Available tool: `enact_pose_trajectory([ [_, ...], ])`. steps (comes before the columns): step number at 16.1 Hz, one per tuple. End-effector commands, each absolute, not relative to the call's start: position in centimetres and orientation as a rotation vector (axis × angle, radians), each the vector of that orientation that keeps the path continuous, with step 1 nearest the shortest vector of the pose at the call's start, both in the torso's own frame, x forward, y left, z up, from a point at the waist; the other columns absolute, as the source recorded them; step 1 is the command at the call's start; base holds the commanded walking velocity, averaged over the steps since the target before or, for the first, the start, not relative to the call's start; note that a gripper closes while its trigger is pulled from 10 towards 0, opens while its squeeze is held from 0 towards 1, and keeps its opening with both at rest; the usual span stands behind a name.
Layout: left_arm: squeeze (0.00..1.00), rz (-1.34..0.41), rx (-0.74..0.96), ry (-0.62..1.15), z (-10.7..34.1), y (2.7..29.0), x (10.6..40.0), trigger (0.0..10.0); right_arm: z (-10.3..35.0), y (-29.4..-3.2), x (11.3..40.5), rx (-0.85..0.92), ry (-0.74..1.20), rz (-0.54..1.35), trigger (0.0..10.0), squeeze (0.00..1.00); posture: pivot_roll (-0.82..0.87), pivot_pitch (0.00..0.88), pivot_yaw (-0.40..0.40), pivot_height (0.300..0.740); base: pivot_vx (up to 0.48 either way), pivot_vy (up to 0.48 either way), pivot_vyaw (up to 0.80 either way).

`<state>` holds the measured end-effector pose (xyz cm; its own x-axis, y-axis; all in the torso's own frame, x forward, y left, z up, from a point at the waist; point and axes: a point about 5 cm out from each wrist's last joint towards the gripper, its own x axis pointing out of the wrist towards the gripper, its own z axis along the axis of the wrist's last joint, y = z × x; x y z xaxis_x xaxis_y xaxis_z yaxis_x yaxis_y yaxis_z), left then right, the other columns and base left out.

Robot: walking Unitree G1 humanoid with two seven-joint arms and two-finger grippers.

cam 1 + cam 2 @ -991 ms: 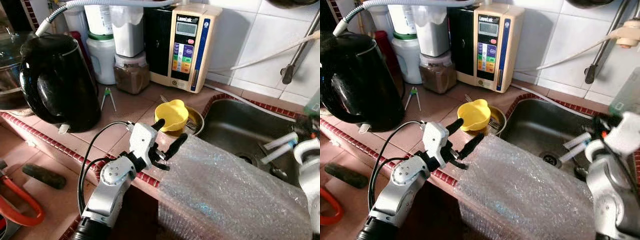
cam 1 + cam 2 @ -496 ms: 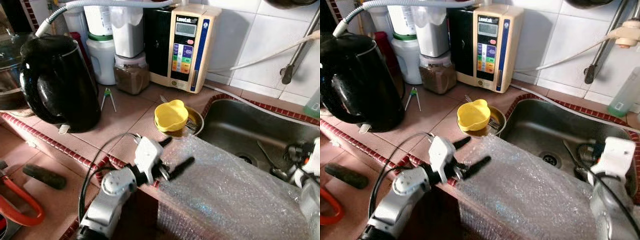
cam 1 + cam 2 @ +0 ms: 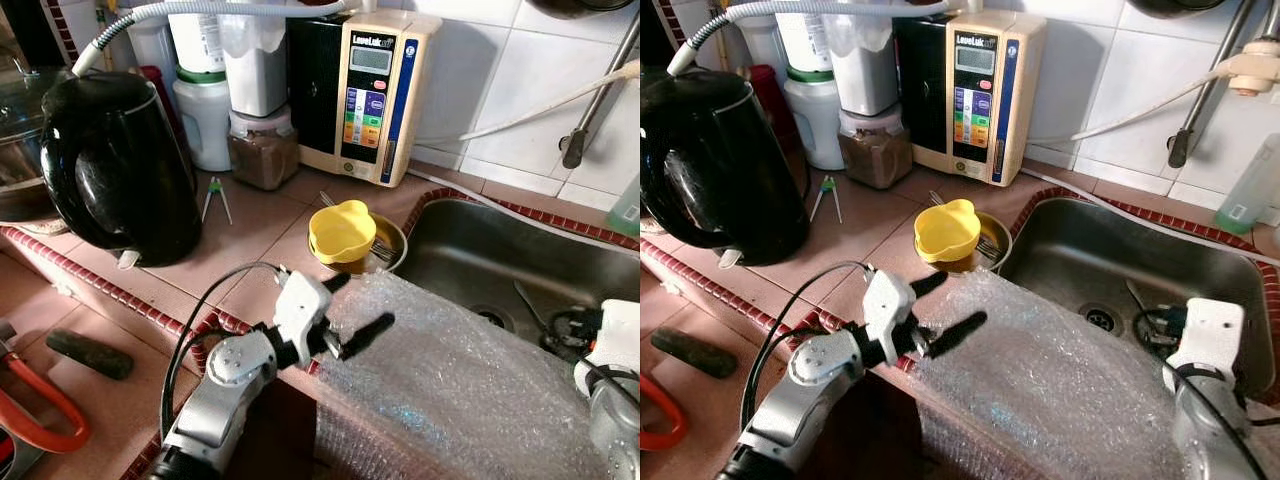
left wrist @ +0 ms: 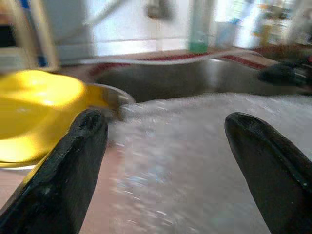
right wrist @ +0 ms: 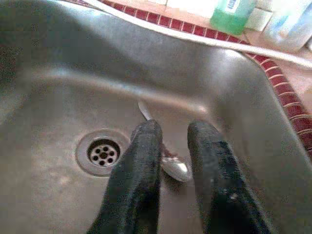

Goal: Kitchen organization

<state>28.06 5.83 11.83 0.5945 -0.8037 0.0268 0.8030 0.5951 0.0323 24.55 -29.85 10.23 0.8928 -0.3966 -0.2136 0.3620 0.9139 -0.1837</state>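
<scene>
The left gripper grabs the steel bowl by its thin rim next. The yellow cup fills the bowl, and the bowl spreads wider than my open fingers.
A sheet of bubble wrap (image 3: 450, 390) hangs over the counter's front edge beside the steel sink (image 3: 470, 250). My left gripper (image 3: 355, 305) is open, its fingers wide apart just over the wrap's near corner. A yellow cup (image 3: 342, 230) sits in a small metal bowl right behind it. My right gripper (image 5: 175, 126) reaches down into the sink, open by a narrow gap. A metal spoon (image 5: 176, 169) lies on the sink floor under and between its fingers (image 5: 144, 161), next to the drain (image 5: 102, 153).
A black kettle (image 3: 115, 165) stands at the left. Jars and a water ioniser (image 3: 375, 90) line the tiled back wall. A green soap bottle (image 5: 231, 14) sits on the sink's far rim. Red-handled pliers (image 3: 40, 420) and a black handle (image 3: 88, 352) lie on the lower ledge.
My right arm has dropped from above the sink rim down into the basin. My left gripper has shifted slightly towards the bubble wrap and stays open.
</scene>
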Motion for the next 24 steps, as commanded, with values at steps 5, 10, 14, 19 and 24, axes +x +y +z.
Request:
enact_pose_trajectory([
  [5, 1.0, -0.67, 0.0, -0.061, 13.1, 7.6, 30.7, 10.0, 10.7, -30.4, 24.8, -0.165, 0.25, -0.423, 10.0, 1.0, 0.03, 0.0, 0.002, 0.74, 0.0, 0.0, 0.0],
  [10, 1.0, -0.484, -0.077, 0.055, 12.2, 8.2, 32.3, 10.0, 13.7, -27.5, 25.8, -0.174, 0.094, -0.323, 10.0, 1.0, 0.03, 0.0, -0.004, 0.74, 0.0, 0.0, 0.0],
  [14, 1.0, -0.443, -0.137, 0.056, 12.6, 6.2, 33.0, 10.0, 12.5, -25.2, 25.3, -0.159, 0.129, -0.213, 10.0, 1.0, 0.02, 0.0, -0.003, 0.74, 0.0, 0.0, 0.0],
  [19, 1.0, -0.358, -0.163, 0.108, 12.6, 6.0, 34.2, 10.0, 12.3, -22.2, 24.7, -0.157, 0.133, -0.075, 10.0, 1.0, 0.0, 0.0, 0.005, 0.74, 0.0, 0.0, 0.0],
  [24, 1.0, -0.351, -0.104, 0.236, 11.6, 5.3, 34.8, 10.0, 12.7, -18.1, 24.4, -0.141, 0.106, 0.154, 10.0, 1.0, 0.01, 0.0, 0.011, 0.74, 0.0, 0.0, 0.0],
])
